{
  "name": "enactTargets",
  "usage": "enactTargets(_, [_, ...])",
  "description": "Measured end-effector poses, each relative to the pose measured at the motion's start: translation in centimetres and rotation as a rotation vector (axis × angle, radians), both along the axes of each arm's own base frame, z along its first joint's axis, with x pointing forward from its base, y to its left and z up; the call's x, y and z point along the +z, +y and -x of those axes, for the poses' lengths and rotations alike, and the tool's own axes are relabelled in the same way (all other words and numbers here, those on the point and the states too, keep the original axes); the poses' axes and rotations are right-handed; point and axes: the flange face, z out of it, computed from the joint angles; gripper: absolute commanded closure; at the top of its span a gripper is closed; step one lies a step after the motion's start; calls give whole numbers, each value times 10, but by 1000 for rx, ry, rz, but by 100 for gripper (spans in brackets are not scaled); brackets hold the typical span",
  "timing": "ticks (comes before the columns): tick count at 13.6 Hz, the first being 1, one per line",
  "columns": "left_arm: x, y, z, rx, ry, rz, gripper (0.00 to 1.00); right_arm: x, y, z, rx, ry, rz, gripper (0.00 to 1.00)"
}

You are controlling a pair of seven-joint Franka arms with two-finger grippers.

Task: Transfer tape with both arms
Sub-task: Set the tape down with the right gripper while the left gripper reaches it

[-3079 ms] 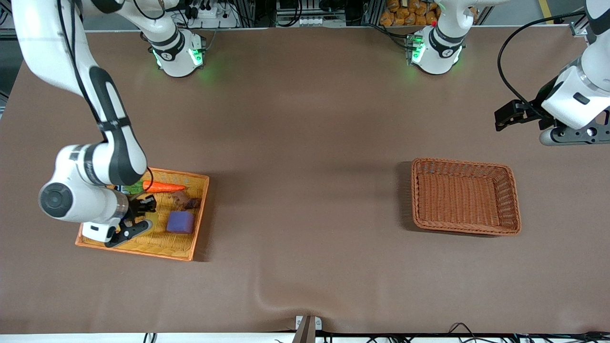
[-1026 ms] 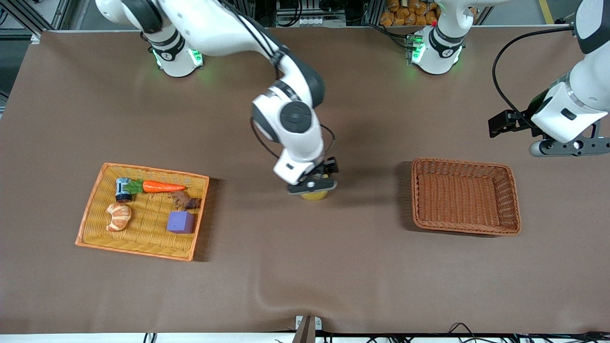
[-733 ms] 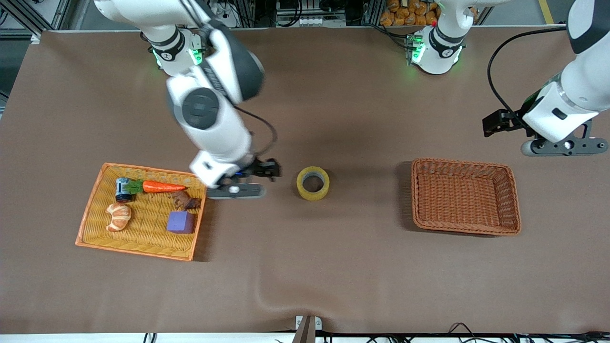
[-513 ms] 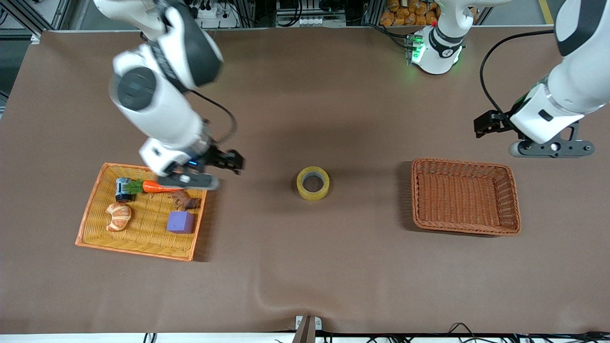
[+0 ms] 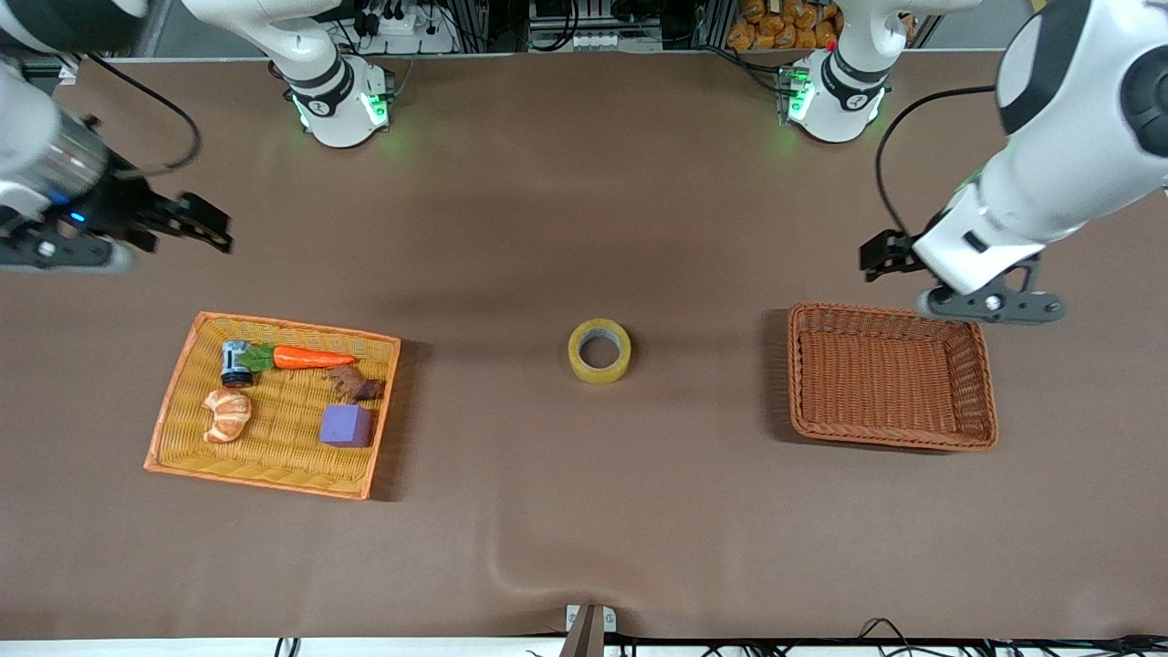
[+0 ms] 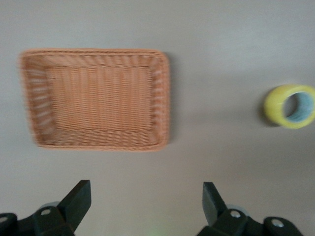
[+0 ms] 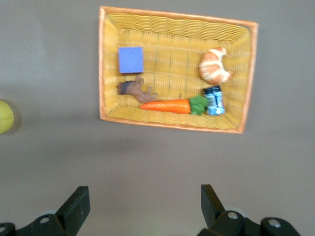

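Note:
The left gripper will next grab the yellow tape by its side (image 5: 621, 343). Then the robot will transfer the tape to the brown wicker basket (image 5: 890, 376).
The tape (image 5: 599, 350), a yellow ring lying flat, rests alone on the brown mat midway between the two baskets; it also shows in the left wrist view (image 6: 290, 105), and its edge shows in the right wrist view (image 7: 5, 116). My right gripper (image 5: 55, 255) hangs open and empty over bare mat at the right arm's end of the table, its fingers (image 7: 76, 204) wide apart. My left gripper (image 5: 991, 306) is open and empty over the rim of the brown wicker basket (image 5: 890, 376), with its fingers (image 6: 78, 200) spread wide.
An orange tray basket (image 5: 173, 401) at the right arm's end holds a carrot (image 5: 310, 358), a croissant (image 5: 227, 414), a purple cube (image 5: 346, 425), a small brown thing (image 5: 356, 386) and a small can (image 5: 236, 363). The brown wicker basket (image 6: 96, 98) holds nothing.
The right gripper has left the tape lying mid-table and swung away to the right arm's end. The left arm has moved in over the brown basket's rim.

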Motion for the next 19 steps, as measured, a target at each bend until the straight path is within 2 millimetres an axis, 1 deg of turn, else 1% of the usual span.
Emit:
enactTargets(2, [-23, -37, -5, 44, 1, 34, 0, 23, -36, 1, 11, -42, -2, 0])
enactTargets(3, [-34, -62, -4, 68, -3, 36, 0, 30, -55, 2, 27, -50, -2, 0])
enactTargets(5, [-55, -112, 3, 112, -10, 40, 0, 32, -88, 5, 39, -51, -2, 0])
enactTargets(6, [-67, -136, 7, 127, -13, 44, 0, 32, -99, 6, 36, -49, -2, 0])
enactTargets(7, [-82, -158, 11, 146, -10, 44, 0, 31, -104, 7, 32, -48, -2, 0])
enactTargets(10, [-133, -207, 20, 183, -1, 38, 0, 31, -111, 7, 19, -45, -3, 0])
enactTargets(11, [-149, -221, 25, 190, -8, 30, 0, 30, -111, 8, 20, -42, -4, 0])
enactTargets(13, [-180, -245, 38, 200, -24, 31, 0, 30, -105, 7, 31, -38, -4, 0])
enactTargets(14, [-196, -255, 43, 205, -34, 39, 0, 30, -103, 7, 36, -37, -5, 0])
enactTargets(16, [-230, -269, 48, 208, -56, 39, 0, 29, -102, 6, 37, -36, -6, 0])
enactTargets(19, [-276, -275, 43, 217, -79, 42, 0, 28, -101, 6, 39, -32, -8, 0])
